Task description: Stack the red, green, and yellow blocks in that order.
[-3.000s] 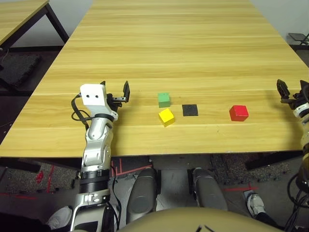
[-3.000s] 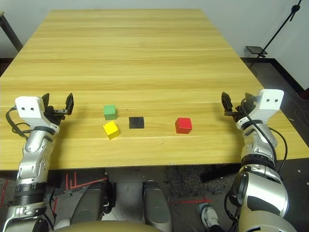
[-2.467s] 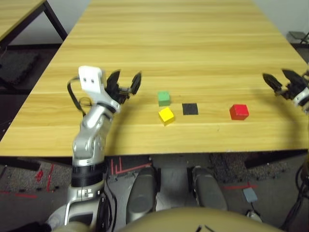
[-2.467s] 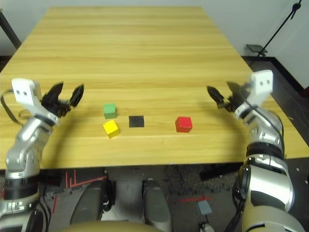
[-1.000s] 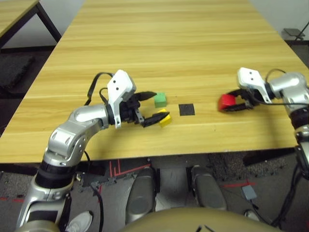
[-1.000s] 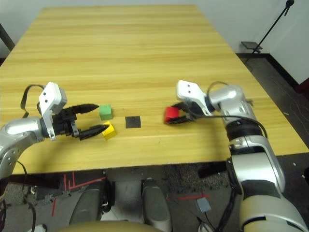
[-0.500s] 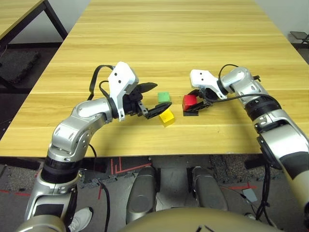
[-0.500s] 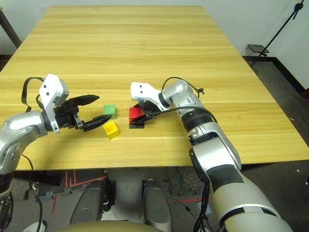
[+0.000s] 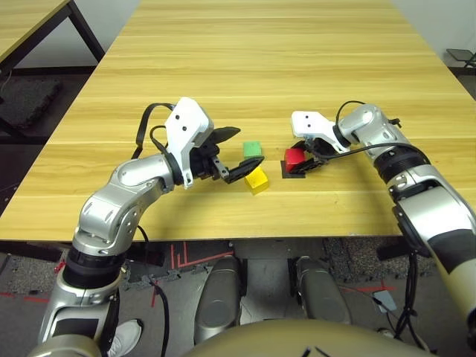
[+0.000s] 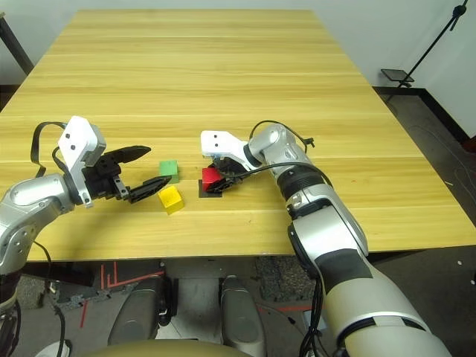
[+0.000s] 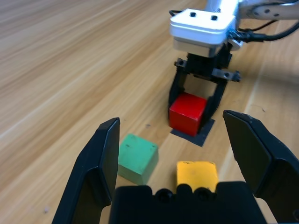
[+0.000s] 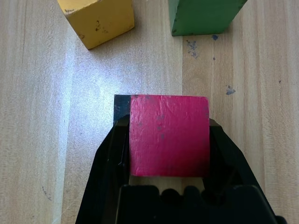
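My right gripper should open now. The red block's base is over the black square patch, so the block would stand there.
My right gripper is shut on the red block, one finger on each side. It holds the block over the flat black square patch; I cannot tell whether the block rests on it. The green block sits on the table just left of the patch. The yellow block lies in front of the green one. My left gripper hovers open just left of these two blocks, its fingers pointing at them and holding nothing.
The wooden table stretches far back beyond the blocks. Its front edge runs close in front of the yellow block. A second table stands at the far left, across a gap.
Over the last second my right gripper carried the red block leftward to the black patch and lowered it slightly. My left gripper stayed open beside the green and yellow blocks, barely shifting.
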